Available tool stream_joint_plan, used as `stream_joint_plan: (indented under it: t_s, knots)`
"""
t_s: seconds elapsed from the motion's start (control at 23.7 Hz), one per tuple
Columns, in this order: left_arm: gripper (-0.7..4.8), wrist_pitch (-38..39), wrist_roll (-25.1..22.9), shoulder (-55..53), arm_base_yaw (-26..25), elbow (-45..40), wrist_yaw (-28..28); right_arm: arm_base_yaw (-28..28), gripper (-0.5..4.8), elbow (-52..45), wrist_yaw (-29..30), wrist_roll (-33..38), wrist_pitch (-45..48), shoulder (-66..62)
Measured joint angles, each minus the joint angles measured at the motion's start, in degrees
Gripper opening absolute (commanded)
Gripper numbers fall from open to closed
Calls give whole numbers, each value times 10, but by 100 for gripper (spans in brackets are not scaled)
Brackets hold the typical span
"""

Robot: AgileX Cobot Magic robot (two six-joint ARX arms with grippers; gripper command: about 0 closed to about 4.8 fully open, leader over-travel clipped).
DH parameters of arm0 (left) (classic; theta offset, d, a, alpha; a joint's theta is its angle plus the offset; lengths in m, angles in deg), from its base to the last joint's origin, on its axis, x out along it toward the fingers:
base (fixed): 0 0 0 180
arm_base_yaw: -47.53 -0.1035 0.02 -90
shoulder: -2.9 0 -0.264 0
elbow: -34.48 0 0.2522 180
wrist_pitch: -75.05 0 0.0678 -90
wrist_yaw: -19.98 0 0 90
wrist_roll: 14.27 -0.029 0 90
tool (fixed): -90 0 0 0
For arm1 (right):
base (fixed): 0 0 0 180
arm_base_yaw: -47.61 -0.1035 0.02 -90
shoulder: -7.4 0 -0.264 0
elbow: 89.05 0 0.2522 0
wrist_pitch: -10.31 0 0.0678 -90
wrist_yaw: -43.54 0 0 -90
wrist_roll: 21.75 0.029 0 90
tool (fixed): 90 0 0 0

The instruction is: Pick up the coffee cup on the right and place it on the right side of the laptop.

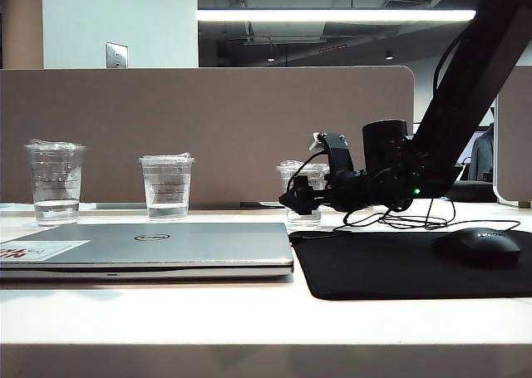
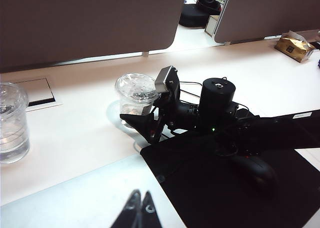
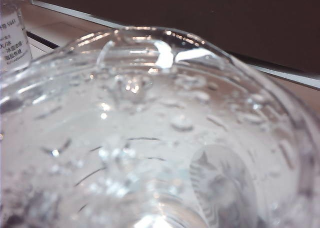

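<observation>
My dark fingers are around the coffee cup's lower side (image 1: 304, 219), well below its domed lid. My right gripper should close now. Closing now would hold the cup.
The coffee cup (image 1: 304, 179) is a clear lidded plastic cup standing on the white desk, right of the laptop (image 1: 150, 243) and just behind the black mouse pad (image 1: 416, 266). My right gripper (image 1: 293, 200) is level with it, open, one dark finger passing in front of the cup's lower part (image 2: 134, 93). The right wrist view is filled by the cup's domed lid and wall (image 3: 165, 138); the fingers do not show there. My left gripper (image 2: 140, 204) is shut and empty, hovering over the laptop lid (image 2: 75, 200).
Two more clear cups (image 1: 56, 183) (image 1: 166, 185) stand behind the laptop; one with a white label (image 3: 10, 32) shows beside the big cup. A black mouse (image 1: 478, 247) and cables lie on the pad. A brown partition (image 1: 208, 129) backs the desk. A gold packet (image 2: 295, 46) lies far right.
</observation>
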Motion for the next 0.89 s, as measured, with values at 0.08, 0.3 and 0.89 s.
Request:
stream_joint_plan:
  t_s: [0.08, 0.3, 0.89]
  knots:
    - [-5, 0, 0, 0, 0, 0, 0, 0, 341, 0, 0, 0, 0, 0]
    - [-5, 0, 0, 0, 0, 0, 0, 0, 273, 0, 0, -1, 2, 0]
    - [-5, 0, 0, 0, 0, 0, 0, 1, 273, 0, 3, 7, -16, 52]
